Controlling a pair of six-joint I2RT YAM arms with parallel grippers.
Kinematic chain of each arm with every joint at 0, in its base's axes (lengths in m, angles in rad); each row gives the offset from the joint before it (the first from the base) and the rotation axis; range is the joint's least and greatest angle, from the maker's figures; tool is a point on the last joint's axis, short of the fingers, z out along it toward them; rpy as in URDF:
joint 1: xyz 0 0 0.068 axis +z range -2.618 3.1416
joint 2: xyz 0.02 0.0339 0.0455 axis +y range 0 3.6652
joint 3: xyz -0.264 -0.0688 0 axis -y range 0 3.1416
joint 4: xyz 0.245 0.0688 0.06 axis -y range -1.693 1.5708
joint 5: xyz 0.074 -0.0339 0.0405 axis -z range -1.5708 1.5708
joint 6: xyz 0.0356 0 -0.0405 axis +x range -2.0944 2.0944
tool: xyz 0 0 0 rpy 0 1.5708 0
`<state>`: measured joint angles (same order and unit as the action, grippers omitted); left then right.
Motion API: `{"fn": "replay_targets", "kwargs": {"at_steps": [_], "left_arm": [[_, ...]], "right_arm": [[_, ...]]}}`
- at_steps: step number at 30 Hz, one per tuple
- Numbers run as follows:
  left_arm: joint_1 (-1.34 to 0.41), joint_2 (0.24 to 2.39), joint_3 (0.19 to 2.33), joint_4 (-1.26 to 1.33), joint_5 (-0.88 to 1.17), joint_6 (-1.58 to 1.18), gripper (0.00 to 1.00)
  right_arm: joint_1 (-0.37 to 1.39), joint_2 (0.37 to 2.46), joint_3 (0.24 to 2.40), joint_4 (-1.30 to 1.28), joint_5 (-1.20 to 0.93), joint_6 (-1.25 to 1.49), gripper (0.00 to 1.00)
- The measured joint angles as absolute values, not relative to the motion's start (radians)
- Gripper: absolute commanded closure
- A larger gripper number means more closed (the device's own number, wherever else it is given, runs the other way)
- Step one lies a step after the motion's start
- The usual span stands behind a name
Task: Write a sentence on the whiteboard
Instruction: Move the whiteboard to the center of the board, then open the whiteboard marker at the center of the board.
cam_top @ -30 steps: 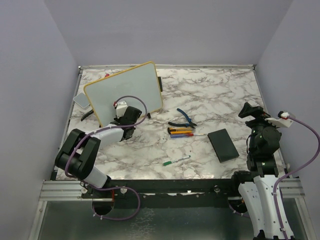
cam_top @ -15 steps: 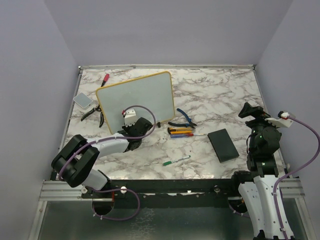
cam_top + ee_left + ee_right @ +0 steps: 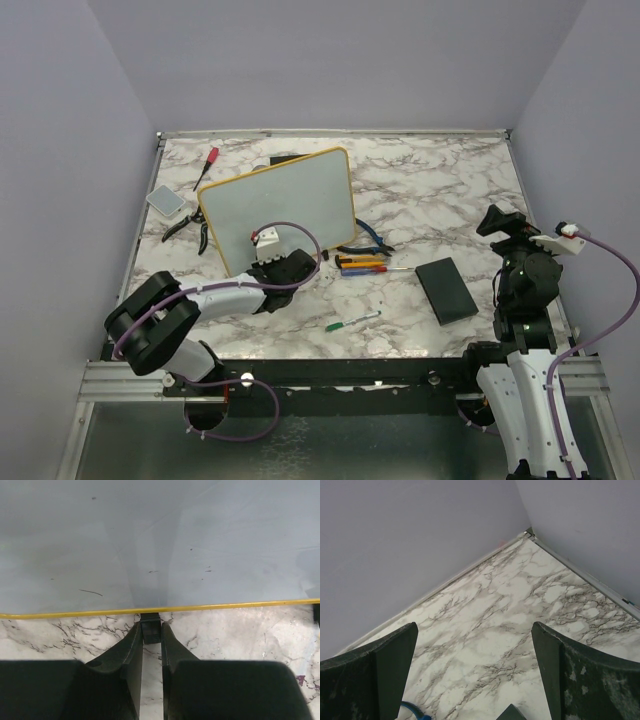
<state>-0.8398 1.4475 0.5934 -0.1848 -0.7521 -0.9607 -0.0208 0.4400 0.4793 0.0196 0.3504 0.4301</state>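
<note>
The small black foot is over flat marble, so the tilted board would stay standing if my left gripper opened now.
The whiteboard (image 3: 280, 205), white with a yellow frame, stands tilted on the marble table left of centre. Its face fills the upper half of the left wrist view (image 3: 160, 545) and shows only faint specks; no sentence is written on it. My left gripper (image 3: 290, 265) is at the board's near bottom edge. In the left wrist view that gripper (image 3: 150, 630) is shut on the board's small black foot, just below the yellow frame. My right gripper (image 3: 497, 220) hovers at the right side of the table. It stands wide open (image 3: 474, 627) with only bare marble between its fingers.
An orange tool, a screwdriver (image 3: 362, 264) and blue pliers (image 3: 368, 238) lie right of the board. A green marker (image 3: 352, 321) lies nearer the front. A black pad (image 3: 446, 290) sits by the right arm. A grey pad (image 3: 166, 199), black pliers (image 3: 195, 228) and a red-handled tool (image 3: 208, 160) lie far left.
My left gripper has dragged the whiteboard to the right and a little nearer, uncovering the pliers and the red-handled tool on the left. The right arm has not moved.
</note>
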Motion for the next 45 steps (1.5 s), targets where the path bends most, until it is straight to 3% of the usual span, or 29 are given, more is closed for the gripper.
{"fn": "replay_targets", "kwargs": {"at_steps": [6,20,28,35,45], "left_arm": [[-0.852,1.444,0.594,-0.202,-0.756,-1.007,0.64],[-0.978,1.262,0.598,-0.278,-0.734,-1.014,0.28],[-1.142,1.195,0.598,-0.236,-0.621,-0.812,0.26],[-1.200,1.188,0.571,-0.110,-0.342,-0.559,0.26],[-1.253,1.374,0.602,-0.076,-0.173,-0.421,0.29]], "right_arm": [[-0.021,0.442,0.479,0.020,0.350,0.430,0.00],[-0.021,0.462,0.479,0.020,0.350,0.430,0.00],[-0.021,0.491,0.479,0.020,0.349,0.430,0.00],[-0.021,0.510,0.479,0.020,0.338,0.429,0.01],[-0.021,0.543,0.479,0.020,0.323,0.429,0.01]]}}
